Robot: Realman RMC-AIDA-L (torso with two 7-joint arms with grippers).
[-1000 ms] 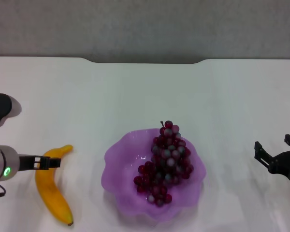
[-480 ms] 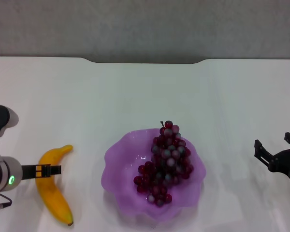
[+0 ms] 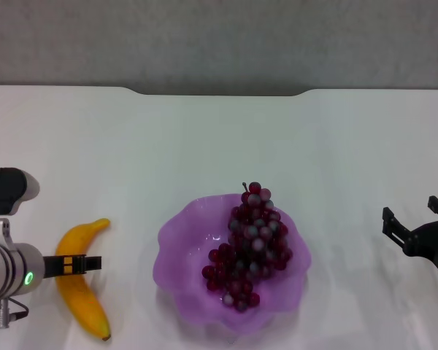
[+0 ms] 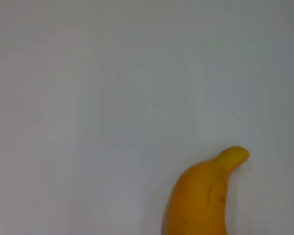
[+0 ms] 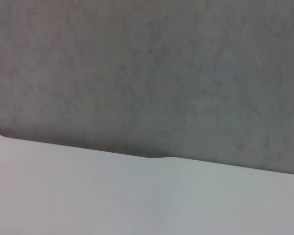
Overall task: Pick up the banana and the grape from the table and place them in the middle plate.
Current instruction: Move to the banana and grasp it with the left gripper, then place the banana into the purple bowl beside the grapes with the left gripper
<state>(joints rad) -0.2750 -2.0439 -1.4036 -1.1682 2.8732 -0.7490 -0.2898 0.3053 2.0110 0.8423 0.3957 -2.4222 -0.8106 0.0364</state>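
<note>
My left gripper is ready to close on the banana now, because its fingers reach down over the banana's middle [image 3: 77, 288] [image 4: 196, 210].
The yellow-orange banana [image 3: 84, 299] lies on the white table [image 3: 204, 138] at the near left, dark tip toward me. My left gripper [image 3: 79, 264] reaches in from the left and sits over the banana's middle. In the left wrist view the banana's [image 4: 201, 200] stem end shows close up on the bare tabletop. The grape [image 3: 252, 244], a dark red-purple bunch, rests inside the purple scalloped middle plate [image 3: 179, 248]. Off to the far right, my right gripper [image 3: 412, 220] hangs open and empty, well away from the plate.
The table's far edge [image 3: 219, 93] has a shallow notch, with a grey wall [image 5: 147, 73] behind it. Bare white tabletop [image 5: 137, 196] lies beyond and on both sides of the plate.
My left arm has shifted toward the near edge, its gripper sliding from the banana's stem end to its middle. The banana, grape and plate have not moved, while the right arm has shifted slightly toward the far edge.
</note>
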